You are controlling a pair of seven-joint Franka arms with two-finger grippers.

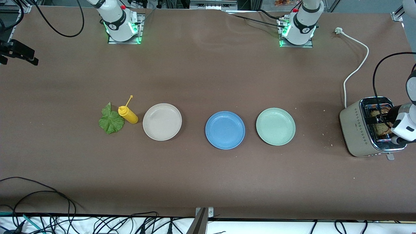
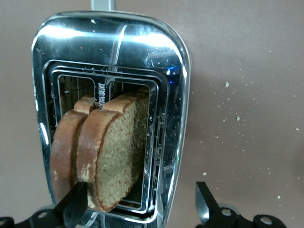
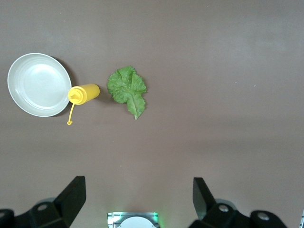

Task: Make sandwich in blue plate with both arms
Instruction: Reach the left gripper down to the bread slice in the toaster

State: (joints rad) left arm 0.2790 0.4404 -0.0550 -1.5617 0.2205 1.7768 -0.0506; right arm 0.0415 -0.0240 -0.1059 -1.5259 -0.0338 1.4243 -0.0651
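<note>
My left gripper picks up a slice of toast by its crust edge [image 2: 97, 137] next, to start the sandwich on the blue plate.
Two slices of brown toast [image 2: 109, 152] stand in the slots of a toaster [image 1: 357, 126] at the left arm's end of the table. My left gripper [image 2: 140, 197] is open just above the toaster [image 2: 171, 61]. One finger is beside the slices and the other is past the toaster's chrome rim. It holds nothing. The blue plate [image 1: 225, 130] sits empty at the table's middle. A green lettuce leaf [image 1: 111, 120] lies toward the right arm's end. My right gripper [image 3: 140, 199] is open and empty, high over the table near its own base, and at the edge of the front view.
A beige plate [image 1: 162, 122] and a yellow squeeze bottle [image 1: 127, 114] lie between the lettuce and the blue plate. A pale green plate [image 1: 275, 126] sits between the blue plate and the toaster. A white power cord [image 1: 356, 68] runs from the toaster toward the left arm's base.
</note>
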